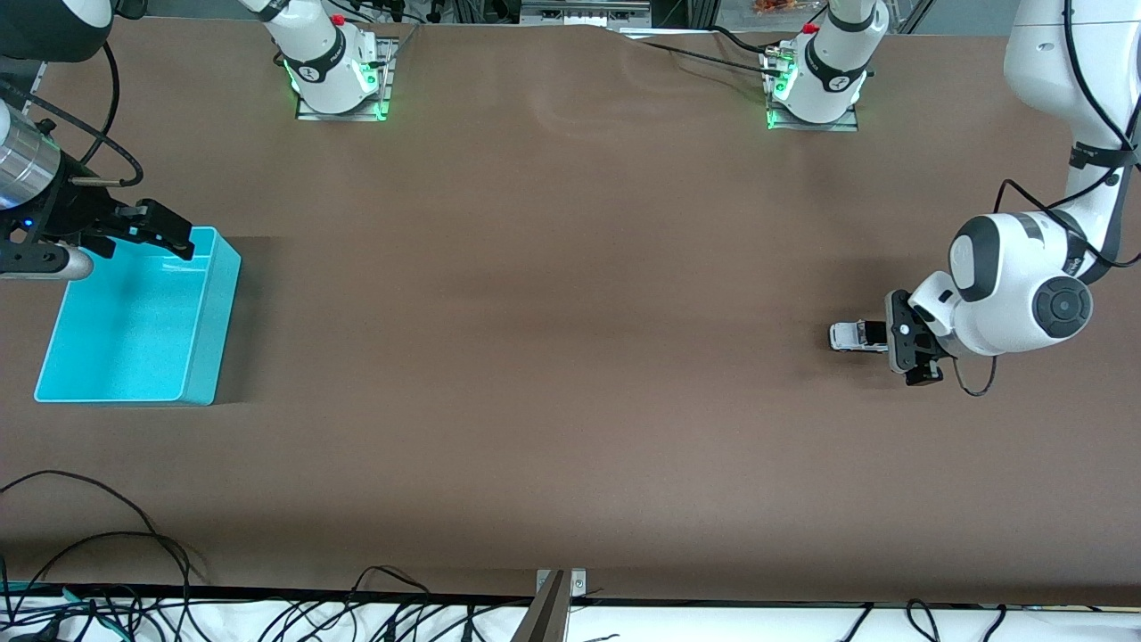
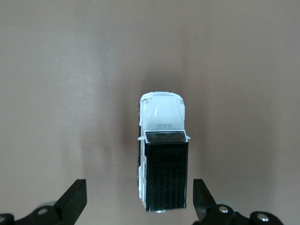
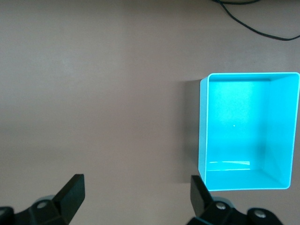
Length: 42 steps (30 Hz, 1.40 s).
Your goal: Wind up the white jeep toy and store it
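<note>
I need to grab the white jeep toy (image 1: 854, 336) by its black roof section (image 1: 874, 333) with my left gripper next. Then I can wind up the toy and store it.
The white jeep toy (image 1: 854, 336) stands on the brown table toward the left arm's end; its black roof section (image 2: 166, 173) shows from above in the left wrist view. My left gripper (image 1: 909, 343) hovers over the jeep's rear, open, with one finger (image 2: 75, 199) on each side of the car and apart from it (image 2: 139, 197). My right gripper (image 1: 134, 236) hangs open and empty (image 3: 137, 190) at the right arm's end, over the edge of the turquoise bin (image 1: 214, 312). In the right wrist view the bin (image 3: 202, 126) is empty inside.
Both robot bases (image 1: 337, 67) (image 1: 816, 76) stand along the table's edge farthest from the front camera. Black cables (image 1: 107, 544) lie along the table's edge nearest the front camera. Bare brown tabletop (image 1: 553, 339) stretches between the jeep and the bin.
</note>
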Motion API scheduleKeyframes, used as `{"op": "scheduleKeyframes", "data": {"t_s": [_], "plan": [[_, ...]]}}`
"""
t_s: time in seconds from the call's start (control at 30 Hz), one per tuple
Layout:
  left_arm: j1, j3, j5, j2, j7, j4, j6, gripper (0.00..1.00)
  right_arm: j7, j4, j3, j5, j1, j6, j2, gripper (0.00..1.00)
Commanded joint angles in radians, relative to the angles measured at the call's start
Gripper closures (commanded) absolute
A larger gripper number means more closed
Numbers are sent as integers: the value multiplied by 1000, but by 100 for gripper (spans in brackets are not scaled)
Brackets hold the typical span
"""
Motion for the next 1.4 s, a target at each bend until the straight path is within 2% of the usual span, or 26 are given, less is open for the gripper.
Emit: {"op": "scheduleKeyframes", "data": {"t_s": [0.0, 0.13, 0.4, 0.47, 0.5, 0.63, 0.73, 0.87, 1.0, 1.37], "plan": [[8, -5, 20, -19, 44, -95, 109, 0, 3, 17, -1, 11, 0, -14, 4, 0], [10, -8, 16, -40, 47, -148, 153, 0, 3, 17, -1, 11, 0, -14, 4, 0], [11, -9, 10, -40, 47, -181, 175, 0, 3, 17, -1, 11, 0, -14, 4, 0], [11, -12, 10, -42, 47, -181, 176, 3, 3, 17, -1, 11, 0, -14, 4, 0], [11, -13, 10, -42, 47, -181, 176, 9, 3, 17, -1, 11, 0, -14, 4, 0], [11, -24, 10, -47, 49, -179, 176, 48, 3, 17, -1, 11, 0, -14, 4, 0], [11, -24, 10, -47, 53, -179, 175, 69, 3, 17, -1, 11, 0, -14, 4, 0], [10, -24, 11, -42, 55, -175, 175, 87, 3, 17, -1, 11, 0, -14, 4, 0], [10, -25, 16, -39, 55, -173, 176, 96, 3, 17, -1, 11, 0, -14, 4, 0], [14, -22, 19, -19, 55, -173, 175, 96, 3, 17, -1, 11, 0, -14, 4, 0]]}}
